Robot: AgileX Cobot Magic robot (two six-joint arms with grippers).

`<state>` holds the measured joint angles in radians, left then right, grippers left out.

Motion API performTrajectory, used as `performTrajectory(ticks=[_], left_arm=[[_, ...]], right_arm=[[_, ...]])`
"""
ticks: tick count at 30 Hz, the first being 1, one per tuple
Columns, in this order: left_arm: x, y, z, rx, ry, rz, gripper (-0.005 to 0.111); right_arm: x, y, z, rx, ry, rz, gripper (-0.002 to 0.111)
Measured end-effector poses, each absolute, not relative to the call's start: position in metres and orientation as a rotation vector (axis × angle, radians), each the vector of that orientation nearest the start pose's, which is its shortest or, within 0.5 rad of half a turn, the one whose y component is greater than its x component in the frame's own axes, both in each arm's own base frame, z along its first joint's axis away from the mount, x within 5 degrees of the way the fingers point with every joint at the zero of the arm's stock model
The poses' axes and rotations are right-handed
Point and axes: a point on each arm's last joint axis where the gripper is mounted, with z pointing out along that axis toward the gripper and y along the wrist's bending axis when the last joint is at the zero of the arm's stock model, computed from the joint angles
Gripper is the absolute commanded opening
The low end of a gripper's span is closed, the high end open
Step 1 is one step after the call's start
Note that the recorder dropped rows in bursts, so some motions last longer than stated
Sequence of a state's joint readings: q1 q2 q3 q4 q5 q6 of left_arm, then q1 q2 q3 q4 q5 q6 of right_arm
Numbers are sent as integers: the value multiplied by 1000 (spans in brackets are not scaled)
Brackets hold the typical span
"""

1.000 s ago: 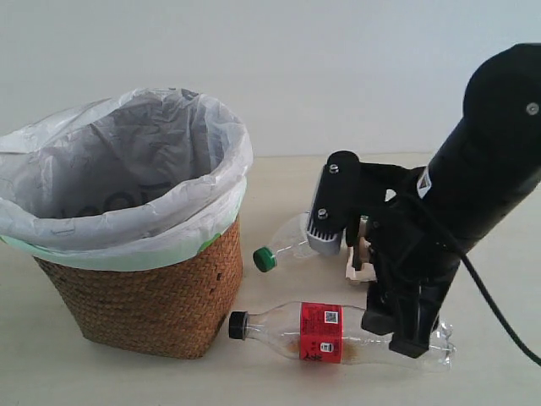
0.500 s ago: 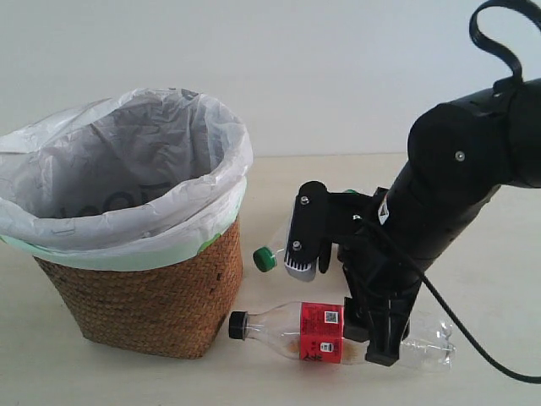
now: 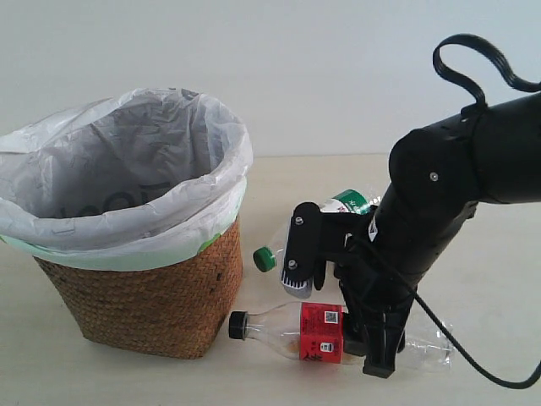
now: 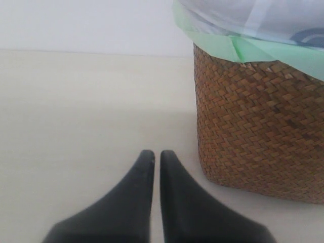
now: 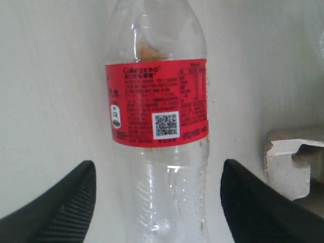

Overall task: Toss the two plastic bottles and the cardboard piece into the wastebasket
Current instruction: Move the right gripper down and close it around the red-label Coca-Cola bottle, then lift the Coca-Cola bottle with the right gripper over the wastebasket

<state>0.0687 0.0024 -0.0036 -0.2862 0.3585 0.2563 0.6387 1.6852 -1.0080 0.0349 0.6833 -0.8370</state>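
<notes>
The right gripper picks up the bottle by its clear body between label and base next, to throw the longer bottle [image 3: 287, 331] into the wastebasket.
The longer clear bottle [image 3: 287, 331], with a black cap and red label, lies on the table to the right of the wastebasket [image 3: 144, 296]. My right gripper [image 3: 369, 355] is down over its clear body, just right of the label. In the right wrist view this gripper [image 5: 157, 167] is open, a finger on each side of the bottle [image 5: 159, 101], not touching it. The shorter green-capped bottle [image 3: 281, 244] lies behind, partly hidden by the arm. The cardboard piece [image 5: 288, 157] shows only in the right wrist view, beside the bottle. My left gripper [image 4: 152, 154] is shut and empty, low over the table beside the wicker basket [image 4: 253, 131].
The basket's white bag liner [image 3: 127, 169] with its green edge spreads wide over the rim. The right arm's black cable [image 3: 473, 51] loops above the arm. Bare beige table [image 4: 76, 111] stretches away from the left gripper.
The right arm has swung left and lower, bringing its gripper down along the long bottle toward the red label. The short bottle's green-white label now shows behind the arm. The bottles have not moved.
</notes>
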Motion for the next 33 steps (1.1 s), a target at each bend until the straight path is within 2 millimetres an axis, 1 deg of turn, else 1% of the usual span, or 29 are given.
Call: performTrajectory(ticks=[13, 14, 15, 17, 18, 26, 33], left_arm=[[54, -5, 183, -4, 1827, -51, 4], [54, -5, 183, -4, 1827, -51, 4], [54, -5, 183, -4, 1827, -51, 4], [54, -5, 183, -4, 1827, -51, 4], [54, -5, 183, -4, 1827, -51, 4], [54, -5, 183, -4, 1827, -51, 4], [54, -5, 183, -4, 1827, -51, 4]], right_arm=[[255, 191, 190, -1889, 2123, -10, 62], [253, 190, 187, -1889, 2124, -10, 63], [252, 189, 184, -1889, 2124, -10, 67], [248, 186, 175, -1887, 2123, -12, 72], [246, 185, 172, -1883, 2121, -13, 71], [242, 184, 164, -1845, 2147, 21, 71], [239, 184, 138, -1868, 2242, 63, 71]])
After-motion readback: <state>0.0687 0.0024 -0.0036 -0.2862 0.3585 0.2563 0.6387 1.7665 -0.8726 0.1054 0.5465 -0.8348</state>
